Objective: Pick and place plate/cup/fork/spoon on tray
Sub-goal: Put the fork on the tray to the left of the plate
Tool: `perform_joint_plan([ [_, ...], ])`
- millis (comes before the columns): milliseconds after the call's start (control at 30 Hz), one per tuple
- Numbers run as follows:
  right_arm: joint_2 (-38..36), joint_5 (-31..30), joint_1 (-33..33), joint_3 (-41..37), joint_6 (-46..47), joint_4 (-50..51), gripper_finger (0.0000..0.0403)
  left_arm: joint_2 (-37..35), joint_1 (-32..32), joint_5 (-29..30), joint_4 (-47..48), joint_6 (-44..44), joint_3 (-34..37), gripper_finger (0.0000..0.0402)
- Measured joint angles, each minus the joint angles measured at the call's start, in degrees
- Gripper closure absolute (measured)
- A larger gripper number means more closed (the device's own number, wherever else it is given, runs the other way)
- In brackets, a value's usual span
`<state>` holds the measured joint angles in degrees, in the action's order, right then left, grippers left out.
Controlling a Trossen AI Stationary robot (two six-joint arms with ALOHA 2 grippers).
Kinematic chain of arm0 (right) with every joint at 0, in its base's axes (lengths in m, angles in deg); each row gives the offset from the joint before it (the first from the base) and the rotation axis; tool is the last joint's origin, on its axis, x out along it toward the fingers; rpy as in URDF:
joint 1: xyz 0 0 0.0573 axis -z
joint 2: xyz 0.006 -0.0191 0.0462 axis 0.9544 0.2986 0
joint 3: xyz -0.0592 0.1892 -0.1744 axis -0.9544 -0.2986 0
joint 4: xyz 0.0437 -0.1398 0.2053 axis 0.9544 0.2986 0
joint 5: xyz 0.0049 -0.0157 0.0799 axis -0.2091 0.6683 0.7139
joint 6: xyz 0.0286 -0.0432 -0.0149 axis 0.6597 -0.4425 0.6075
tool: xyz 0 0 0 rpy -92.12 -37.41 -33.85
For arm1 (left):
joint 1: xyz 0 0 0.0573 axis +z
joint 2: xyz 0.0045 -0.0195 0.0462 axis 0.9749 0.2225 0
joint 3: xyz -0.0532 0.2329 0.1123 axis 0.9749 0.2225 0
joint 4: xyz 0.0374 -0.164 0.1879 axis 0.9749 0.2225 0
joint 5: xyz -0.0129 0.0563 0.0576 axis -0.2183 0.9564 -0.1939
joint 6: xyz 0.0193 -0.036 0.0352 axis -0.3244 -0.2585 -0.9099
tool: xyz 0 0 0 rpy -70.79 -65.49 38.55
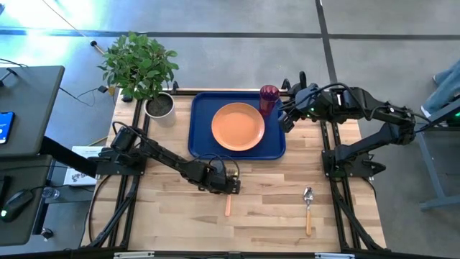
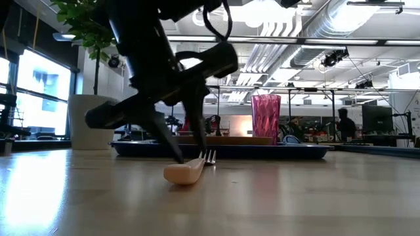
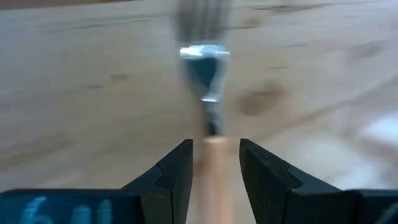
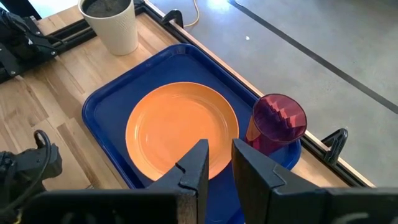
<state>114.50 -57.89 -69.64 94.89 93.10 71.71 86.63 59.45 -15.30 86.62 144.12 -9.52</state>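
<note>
The fork should be grabbed next by its wooden handle [image 1: 228, 205] with the left gripper. Then the robot should set the fork on the tray [image 1: 198, 137] with the plate.
The fork [image 1: 228, 207] lies flat on the wooden table in front of the tray, its peach handle [image 3: 214, 183] toward the near edge and its tines [image 3: 202, 59] toward the tray. My left gripper [image 3: 216, 168] is open, pointing steeply down. One finger stands on each side of the handle near the metal neck, with a slim gap on each side, and the tips are low at the table [image 2: 187, 157]. The orange plate [image 1: 237, 126] and the dark-red cup [image 1: 269, 97] stand on the blue tray [image 1: 198, 137]. The spoon [image 1: 308, 208] lies near right. My right gripper [image 4: 219, 165] hovers open and empty above the tray's right end.
A white plant pot [image 1: 159, 106] with a leafy plant stands at the tray's far left corner. Bare wood lies between the fork and the spoon and along the near edge. The arms' black frames run along both table sides.
</note>
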Motion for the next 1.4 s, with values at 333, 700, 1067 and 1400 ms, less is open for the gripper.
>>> perform_joint_plan([
  [333,0.01,-0.04,0.00,0.00,0.01,-0.05,0.0341,1.70,-0.39,-0.74,-2.44,1.40,-0.02,0.0280],
  [700,0.03,-0.43,0.00,0.00,0.01,-0.05,0.0341,3.32,-0.37,-1.51,-1.70,1.46,-0.28,0.0280],
  [1067,0.03,-0.43,0.00,0.00,1.17,-0.05,0.0341,3.53,0.12,-0.21,0.98,-1.19,-0.25,0.0337],
  [1400,0.03,-0.44,0.00,0.00,1.04,-0.05,0.0341,3.45,0.51,1.99,4.08,-4.63,-0.21,0.0362],
])
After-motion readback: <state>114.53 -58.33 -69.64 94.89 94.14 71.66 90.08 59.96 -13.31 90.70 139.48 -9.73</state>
